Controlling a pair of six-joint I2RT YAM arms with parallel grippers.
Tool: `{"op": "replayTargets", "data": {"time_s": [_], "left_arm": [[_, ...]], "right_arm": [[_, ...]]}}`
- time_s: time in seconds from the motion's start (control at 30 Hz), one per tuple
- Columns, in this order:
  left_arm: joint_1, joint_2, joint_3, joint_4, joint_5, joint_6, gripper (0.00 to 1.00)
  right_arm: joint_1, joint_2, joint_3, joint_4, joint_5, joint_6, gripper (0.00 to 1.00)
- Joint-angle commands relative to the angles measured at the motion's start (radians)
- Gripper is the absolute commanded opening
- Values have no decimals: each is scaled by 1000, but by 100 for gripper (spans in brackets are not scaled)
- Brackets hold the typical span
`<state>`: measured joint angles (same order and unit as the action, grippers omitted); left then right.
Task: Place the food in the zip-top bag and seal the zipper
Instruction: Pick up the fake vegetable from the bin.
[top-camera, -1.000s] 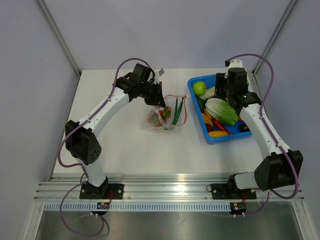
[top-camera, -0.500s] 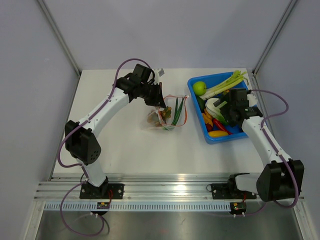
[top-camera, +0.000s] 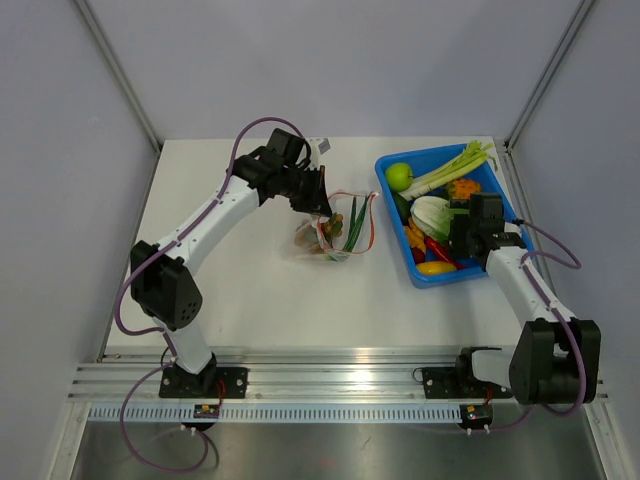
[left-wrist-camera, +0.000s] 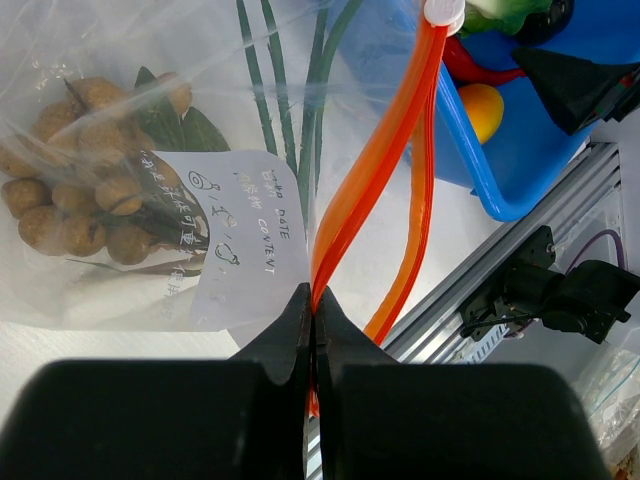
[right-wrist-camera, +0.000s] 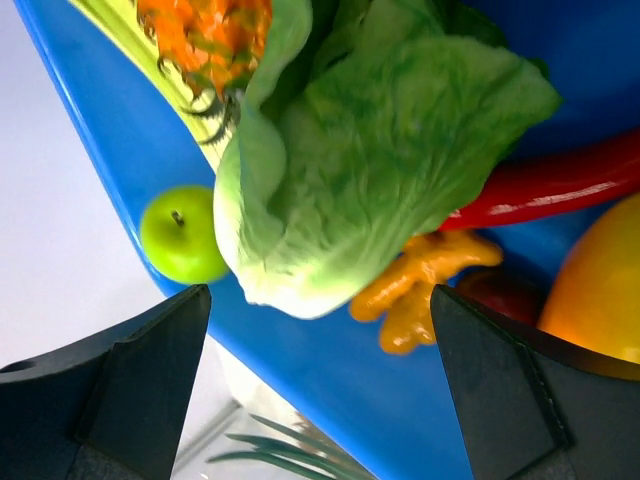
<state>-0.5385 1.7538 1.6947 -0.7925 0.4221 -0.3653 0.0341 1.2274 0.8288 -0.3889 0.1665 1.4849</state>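
Note:
The cabbage (right-wrist-camera: 370, 150) has a green leafy end, and my right gripper will reach it and grab it there. The white base of the cabbage then stays free to go into the zip-top bag first.
The clear zip-top bag (top-camera: 335, 238) lies mid-table with a cluster of brown balls (left-wrist-camera: 85, 180) and green onions (left-wrist-camera: 290, 90) inside. My left gripper (left-wrist-camera: 313, 295) is shut on one end of the orange zipper (left-wrist-camera: 370, 170), at the bag's mouth (top-camera: 322, 207). My right gripper (top-camera: 463, 236) hangs open over the blue bin, nothing between its fingers (right-wrist-camera: 318, 292). Below it lie the white-green cabbage (right-wrist-camera: 370, 150), a green apple (right-wrist-camera: 182, 235), a knobbly orange piece (right-wrist-camera: 425, 275), a red pepper (right-wrist-camera: 560, 180) and a yellow piece (right-wrist-camera: 600, 290).
The blue bin (top-camera: 445, 278) stands at the right of the table, with long pale green stalks (top-camera: 455, 165) and an orange frilly piece (top-camera: 463, 187) at its far end. The aluminium rail (top-camera: 340, 385) runs along the near edge.
My right gripper has opened wide and moved from the bin's far end toward its near end. The long green stalks now show at the far end. The left arm has not moved.

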Motion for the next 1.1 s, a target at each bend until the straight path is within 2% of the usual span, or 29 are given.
{"op": "replayTargets", "data": {"time_s": [0.0, 0.3, 0.33, 0.43, 0.47, 0.5, 0.6, 0.67, 0.7, 0.8, 0.83, 0.97, 1.07], "left_arm": [[-5, -56, 10, 12, 14, 16, 0], [-6, -63, 10, 3, 9, 19, 0], [-6, -63, 10, 3, 10, 19, 0], [-6, -66, 10, -2, 12, 20, 0], [-6, -66, 10, -2, 10, 20, 0], [-6, -66, 8, -4, 10, 22, 0], [-6, -66, 8, -2, 10, 20, 0], [-6, -63, 13, 2, 15, 16, 0], [-6, -60, 16, 7, 20, 9, 0], [-8, -44, 43, 9, 27, -3, 0], [-8, -42, 54, 7, 29, -4, 0], [-11, -28, 98, 19, 34, -26, 0], [-12, -11, 121, 48, 59, -61, 0]], "right_arm": [[-60, 36, -26, 100, -36, 116, 99], [-100, 170, -71, 224, -131, 160, 99], [-100, 176, -71, 235, -127, 152, 96], [-100, 193, -60, 242, -114, 112, 73], [-100, 192, -60, 237, -111, 100, 59], [-100, 184, -63, 240, -110, 97, 51], [-100, 152, -60, 231, -96, 69, 34], [-100, 120, -53, 220, -90, 31, 27], [-100, 109, -39, 200, -85, 17, 18], [-100, 49, -5, 161, -61, -43, 4], [-99, 31, 4, 154, -50, -63, 1], [-100, -66, 65, 116, -22, -204, 0], [-99, -94, 125, 108, -70, -308, 0]]}}
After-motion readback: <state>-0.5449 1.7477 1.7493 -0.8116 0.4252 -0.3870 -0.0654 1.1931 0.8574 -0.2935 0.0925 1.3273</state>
